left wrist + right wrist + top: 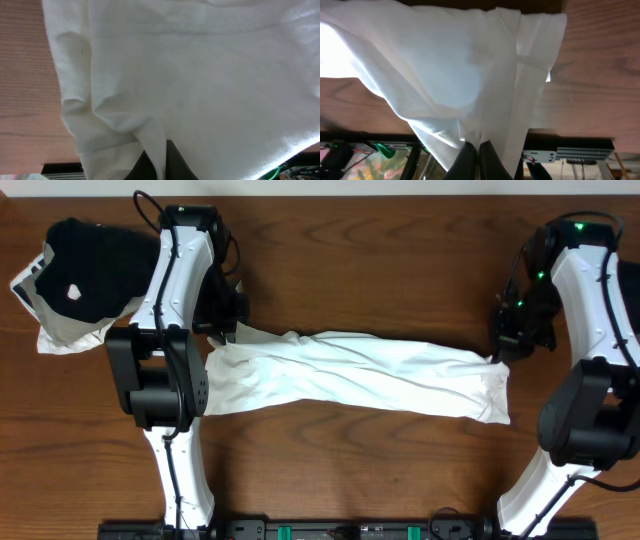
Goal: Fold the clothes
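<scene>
The white T-shirt's end lies below the left gripper, so the robot should release the pinched fold from that gripper, and the fold would settle there.
The white T-shirt (360, 375) is stretched into a long twisted band across the middle of the table, print hidden. My left gripper (228, 332) is shut on its left end; in the left wrist view (159, 162) the two dark fingers pinch a fold of the white T-shirt (190, 80). My right gripper (500, 352) is shut on its right end; in the right wrist view (478, 152) the fingers clamp a gathered bunch of the white T-shirt (445, 65), which hangs away from them above the wood.
A black garment with a white spot (90, 265) lies on another white cloth (60, 335) at the far left corner. The arm bases (165, 380) (590, 415) stand at the table's front left and right. Bare wood shows in front of and behind the shirt.
</scene>
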{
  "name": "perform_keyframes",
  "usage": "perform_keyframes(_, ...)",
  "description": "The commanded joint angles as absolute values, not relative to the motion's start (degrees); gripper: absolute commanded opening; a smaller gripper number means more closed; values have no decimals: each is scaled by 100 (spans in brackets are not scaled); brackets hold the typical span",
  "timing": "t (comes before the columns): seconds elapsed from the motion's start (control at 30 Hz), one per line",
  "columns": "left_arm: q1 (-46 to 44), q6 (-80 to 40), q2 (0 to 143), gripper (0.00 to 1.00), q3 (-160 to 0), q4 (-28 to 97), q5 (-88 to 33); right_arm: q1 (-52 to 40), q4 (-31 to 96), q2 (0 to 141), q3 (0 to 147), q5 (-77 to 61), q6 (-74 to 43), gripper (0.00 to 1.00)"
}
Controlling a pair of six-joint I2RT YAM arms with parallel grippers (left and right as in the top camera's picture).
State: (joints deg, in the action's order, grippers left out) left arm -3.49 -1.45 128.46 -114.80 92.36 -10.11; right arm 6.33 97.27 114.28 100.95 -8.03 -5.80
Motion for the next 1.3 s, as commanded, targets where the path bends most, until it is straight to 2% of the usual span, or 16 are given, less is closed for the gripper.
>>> perform_keyframes(0.0,-329,-115,12728,7,-11343,9684,-941,609,9734,11443,9955,-644,-513,1)
perform_keyframes(0.03,-329,-119,12728,7,-11288,9684,-941,607,9734,11443,9933,-644,-515,1)
perform_keyframes(0.07,-329,-130,12728,14,-11198,9684,-941,604,9734,11443,9915,-644,-515,1)
perform_keyframes(0.1,-329,-128,12728,17,-11102,9684,-941,596,9734,11443,9896,-644,-515,1)
perform_keyframes(0.53,-329,-108,12728,17,-10617,9662,-939,351,9712,11443,9859,-642,-576,1)
perform_keyframes(0.63,-329,-110,12728,25,-10617,9688,-941,311,9736,11443,9854,-642,-574,5)
perform_keyframes(0.67,-329,-110,12728,32,-10617,9690,-941,303,9736,11443,9854,-639,-574,6)
perform_keyframes(0.73,-329,-113,12728,66,-10617,9690,-941,298,9736,11443,9854,-642,-574,7)
perform_keyframes(0.77,-329,-113,12728,79,-10617,9690,-941,298,9736,11443,9854,-642,-574,10)
perform_keyframes(0.8,-329,-110,12728,87,-10617,9690,-941,298,9736,11443,9854,-642,-574,11)
perform_keyframes(0.9,-329,-108,12728,94,-10617,9688,-939,298,9736,11443,9854,-642,-574,15)
perform_keyframes(1.1,-329,-110,12728,97,-10628,9688,-639,301,9723,11443,9854,-405,-607,22)
perform_keyframes(1.27,-329,-158,12728,99,-10897,9653,-642,342,9609,11443,9907,-196,-943,18)
